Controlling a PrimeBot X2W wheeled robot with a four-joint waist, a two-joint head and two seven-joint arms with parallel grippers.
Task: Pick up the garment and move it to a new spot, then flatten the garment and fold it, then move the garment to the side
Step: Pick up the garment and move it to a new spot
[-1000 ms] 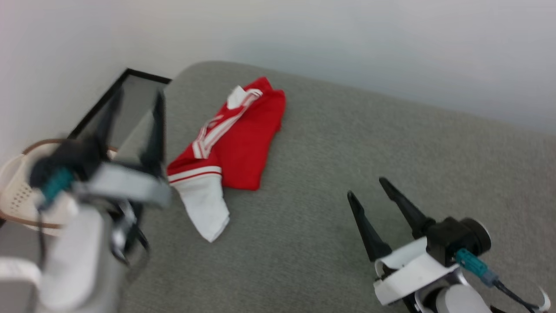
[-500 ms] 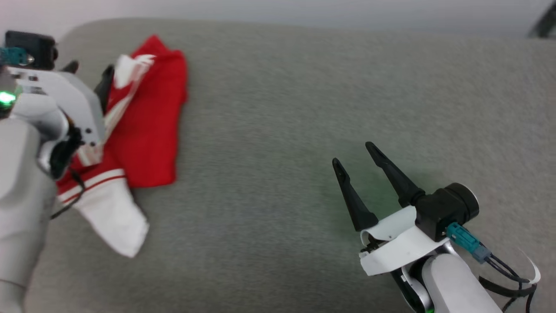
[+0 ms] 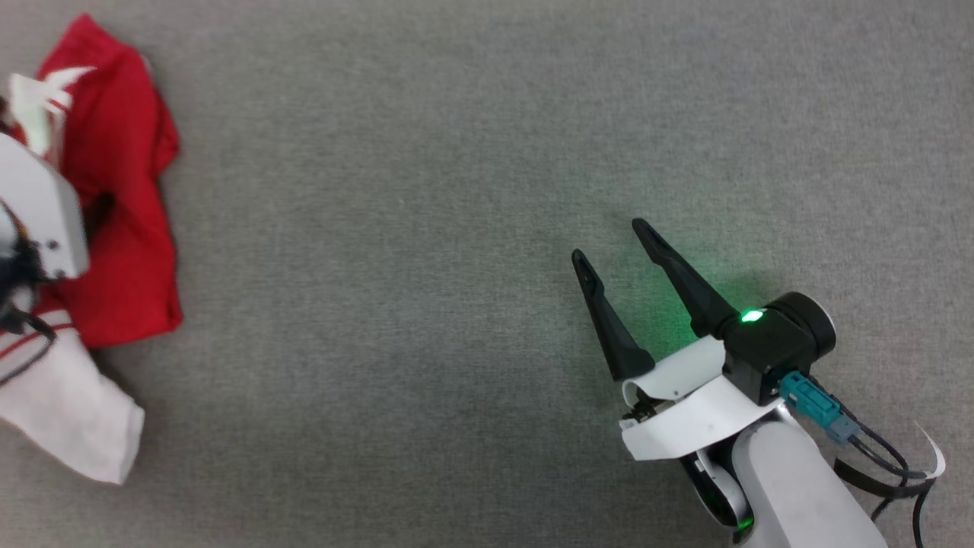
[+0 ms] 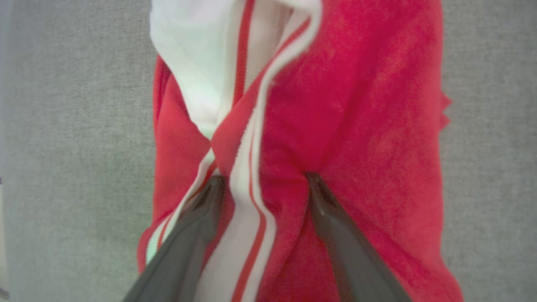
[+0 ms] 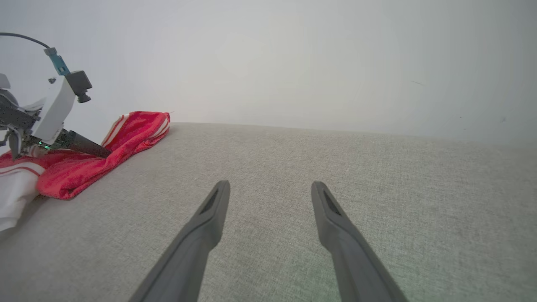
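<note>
The red cloth beside the fold lies flat and slack. My left gripper should next pinch the garment by its raised fold with striped trim.
The garment, red with white sleeves and striped trim, lies crumpled at the left edge of the head view. My left arm's white wrist housing is over it. In the left wrist view my left gripper is open, its fingertips pressed into the garment on either side of a raised fold with striped trim. My right gripper stands open at the lower right, far from the garment, with nothing between its fingers. The right wrist view shows my right gripper low over the surface, with the garment and my left gripper at the far left.
Everything rests on a wide grey fabric surface. A pale wall rises behind its far edge in the right wrist view.
The head camera has swung, so the garment now sits at the picture's left edge. My left arm has come down onto the garment. The right gripper has stayed open but has moved lower and sideways.
</note>
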